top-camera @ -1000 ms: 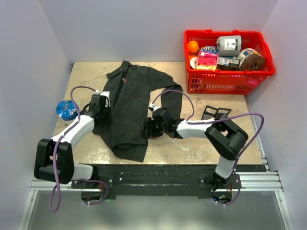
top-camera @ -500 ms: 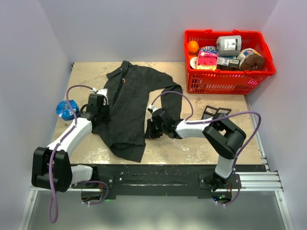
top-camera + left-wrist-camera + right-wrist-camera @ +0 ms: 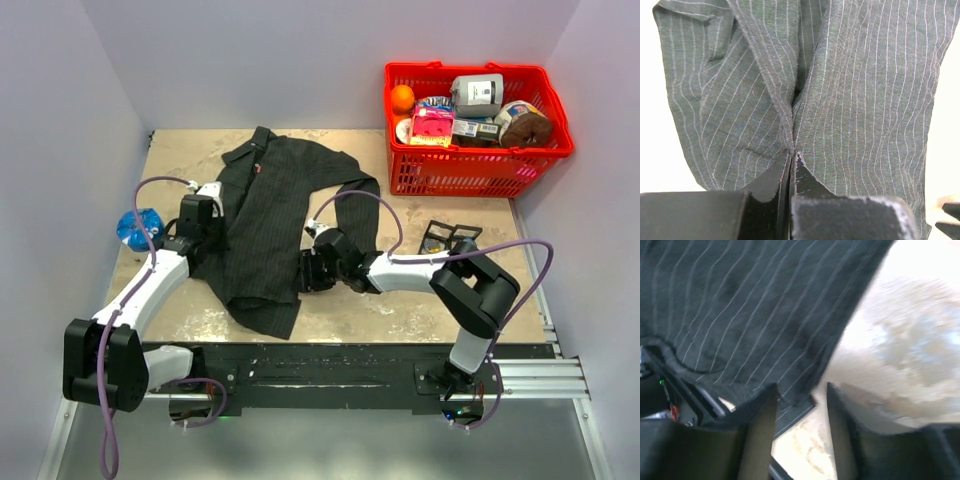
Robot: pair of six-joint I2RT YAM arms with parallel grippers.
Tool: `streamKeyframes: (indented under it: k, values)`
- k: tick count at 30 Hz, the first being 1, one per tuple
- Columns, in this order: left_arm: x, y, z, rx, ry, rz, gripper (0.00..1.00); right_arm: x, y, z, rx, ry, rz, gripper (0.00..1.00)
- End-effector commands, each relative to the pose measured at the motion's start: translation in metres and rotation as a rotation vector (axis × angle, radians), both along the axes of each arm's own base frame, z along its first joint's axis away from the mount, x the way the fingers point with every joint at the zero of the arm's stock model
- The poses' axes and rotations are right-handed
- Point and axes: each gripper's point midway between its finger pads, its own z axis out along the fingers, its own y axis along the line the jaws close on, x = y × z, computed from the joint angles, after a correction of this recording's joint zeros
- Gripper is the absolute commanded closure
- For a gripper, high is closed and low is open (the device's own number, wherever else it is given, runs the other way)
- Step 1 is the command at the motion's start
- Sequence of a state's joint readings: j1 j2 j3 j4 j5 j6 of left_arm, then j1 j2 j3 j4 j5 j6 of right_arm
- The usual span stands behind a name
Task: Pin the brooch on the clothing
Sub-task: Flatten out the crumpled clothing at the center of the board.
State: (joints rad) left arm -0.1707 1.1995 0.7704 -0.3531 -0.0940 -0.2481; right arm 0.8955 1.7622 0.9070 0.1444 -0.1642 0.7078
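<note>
The shirt (image 3: 268, 210) is still crumpled and needs to be spread flat to take the brooch, so my right gripper will grab the shirt by its hem corner (image 3: 297, 298).
The dark pinstriped shirt (image 3: 268, 210) lies spread on the table, collar at the far end, with a tiny red tag (image 3: 258, 170) near the collar. My left gripper (image 3: 205, 228) is at the shirt's left edge. In the left wrist view it (image 3: 792, 154) is shut on a pinched fold of the shirt (image 3: 860, 90). My right gripper (image 3: 309, 272) is at the shirt's right lower edge. In the right wrist view it (image 3: 801, 390) is open, with the shirt's hem (image 3: 765, 320) lying between the fingers. I see no brooch that I can name.
A blue round object (image 3: 138, 226) lies at the table's left edge beside the left arm. A black wire frame (image 3: 450, 237) lies just beyond the right forearm. A red basket (image 3: 560, 140) with several items stands at the far right.
My left arm has drawn back to the left with the shirt's edge in its grip, and the shirt's lower part has shifted left. My right gripper has followed slightly left along the hem.
</note>
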Motion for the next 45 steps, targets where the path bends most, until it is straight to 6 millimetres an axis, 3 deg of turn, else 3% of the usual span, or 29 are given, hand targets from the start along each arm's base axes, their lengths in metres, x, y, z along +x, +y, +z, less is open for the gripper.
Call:
streamKeyframes:
  k: [1, 6, 14, 16, 20, 28, 34, 45]
  values:
    - [0.008, -0.009, 0.002, -0.025, -0.014, -0.036, 1.00, -0.010, 0.012, 0.001, 0.027, 0.027, 0.023, 0.48]
    - [0.008, -0.013, 0.000, -0.035, -0.005, -0.059, 1.00, -0.009, 0.019, 0.000, -0.001, 0.016, 0.024, 0.36]
    - [0.008, -0.015, 0.001, -0.046, -0.008, -0.068, 1.00, -0.014, 0.027, -0.016, -0.026, 0.056, 0.044, 0.37]
    - [0.007, -0.015, 0.001, -0.044, -0.005, -0.068, 1.00, -0.014, 0.030, -0.017, -0.029, 0.059, 0.045, 0.41]
    - [0.007, -0.013, 0.002, -0.037, -0.008, -0.062, 1.00, -0.010, 0.026, -0.020, -0.050, 0.056, 0.012, 0.59]
    - [0.007, -0.012, 0.010, -0.036, -0.041, -0.059, 0.97, -0.005, 0.020, -0.024, -0.085, 0.045, -0.019, 1.00]
    - [0.005, -0.003, 0.015, -0.013, -0.067, -0.013, 0.76, 0.008, 0.003, -0.012, -0.141, -0.030, -0.085, 1.00]
    - [-0.002, -0.001, 0.001, -0.007, -0.013, -0.001, 0.77, 0.009, -0.005, -0.015, -0.178, -0.040, -0.098, 1.00]
